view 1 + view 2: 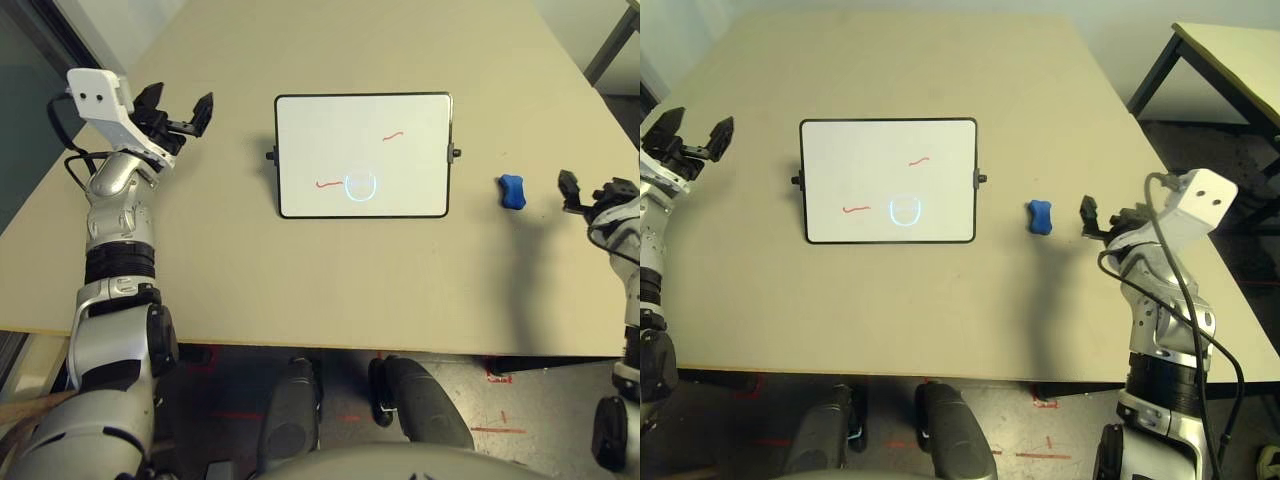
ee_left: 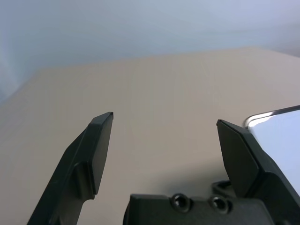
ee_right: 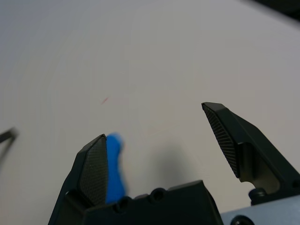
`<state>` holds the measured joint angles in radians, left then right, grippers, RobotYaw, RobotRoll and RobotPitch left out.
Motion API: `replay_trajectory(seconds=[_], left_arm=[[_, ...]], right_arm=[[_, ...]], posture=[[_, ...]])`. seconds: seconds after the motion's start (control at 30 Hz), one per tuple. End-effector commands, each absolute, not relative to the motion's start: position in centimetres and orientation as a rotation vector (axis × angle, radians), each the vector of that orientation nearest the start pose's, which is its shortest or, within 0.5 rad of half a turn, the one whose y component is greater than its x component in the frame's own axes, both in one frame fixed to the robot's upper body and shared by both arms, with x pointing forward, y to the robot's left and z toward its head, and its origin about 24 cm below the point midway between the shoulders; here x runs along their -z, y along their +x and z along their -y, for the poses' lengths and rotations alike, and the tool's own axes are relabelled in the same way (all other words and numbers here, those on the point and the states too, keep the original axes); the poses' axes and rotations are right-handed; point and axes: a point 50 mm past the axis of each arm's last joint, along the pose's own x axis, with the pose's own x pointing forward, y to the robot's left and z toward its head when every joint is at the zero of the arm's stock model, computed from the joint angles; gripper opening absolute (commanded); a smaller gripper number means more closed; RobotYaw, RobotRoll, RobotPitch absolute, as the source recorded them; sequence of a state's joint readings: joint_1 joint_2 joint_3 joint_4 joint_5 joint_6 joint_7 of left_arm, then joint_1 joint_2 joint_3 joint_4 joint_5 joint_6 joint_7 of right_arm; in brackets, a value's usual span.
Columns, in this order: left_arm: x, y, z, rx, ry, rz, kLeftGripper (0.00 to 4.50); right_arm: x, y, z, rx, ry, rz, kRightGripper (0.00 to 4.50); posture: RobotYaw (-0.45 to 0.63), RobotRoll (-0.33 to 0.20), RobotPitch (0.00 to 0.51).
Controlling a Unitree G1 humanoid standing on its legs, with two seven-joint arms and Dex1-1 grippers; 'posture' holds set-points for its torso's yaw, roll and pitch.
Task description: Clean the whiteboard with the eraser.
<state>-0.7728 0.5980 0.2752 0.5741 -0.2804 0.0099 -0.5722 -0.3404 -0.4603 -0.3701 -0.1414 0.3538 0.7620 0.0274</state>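
Note:
I should next use my right gripper to grab the blue eraser by one rounded end, so that it can wipe the red squiggles off the whiteboard.
The whiteboard lies flat in the middle of the table, with two red squiggles drawn on it and a blue ring of light reflected in it. To its right, apart from it, the small blue eraser rests on the tabletop. My right gripper hovers just right of the eraser, open and holding nothing. In the right wrist view the eraser shows beside one finger, seen through the gap. My left gripper stands open and empty left of the board; a corner of the whiteboard shows past one finger.
The beige table has bare room all around the board, and its front edge runs close to my body. Beyond the right side of the table stands a second table with dark legs.

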Motion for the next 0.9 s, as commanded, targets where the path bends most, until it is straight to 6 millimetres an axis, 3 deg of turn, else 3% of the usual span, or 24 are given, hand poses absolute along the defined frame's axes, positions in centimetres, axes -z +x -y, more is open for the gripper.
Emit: replay_trajectory(seconds=[0.03, 0.23, 0.5, 0.9], left_arm=[[-22.2, 35.4, -27.2, 0.293, 0.172, 0.295, 4.5], [-22.4, 35.4, -25.0, 0.364, 0.164, 0.31, 4.5], [-22.6, 35.3, -24.9, 0.373, 0.156, 0.31, 4.5], [-22.4, 35.2, -24.6, 0.376, 0.142, 0.305, 4.5]], right_arm=[[-13.8, 29.3, 26.7, 0.174, 0.025, -0.178, 4.48], [-12.2, 30.1, 26.0, 0.183, -0.011, -0.119, 4.48], [-10.5, 29.9, 25.7, 0.195, 0.0, -0.125, 4.48], [-10.1, 30.3, 25.3, 0.177, 0.02, -0.148, 4.48]], posture=[[-0.11, 0.0, 0.121], [-0.1, 0.0, 0.126], [-0.09, 0.0, 0.134], [-0.09, 0.0, 0.139]])
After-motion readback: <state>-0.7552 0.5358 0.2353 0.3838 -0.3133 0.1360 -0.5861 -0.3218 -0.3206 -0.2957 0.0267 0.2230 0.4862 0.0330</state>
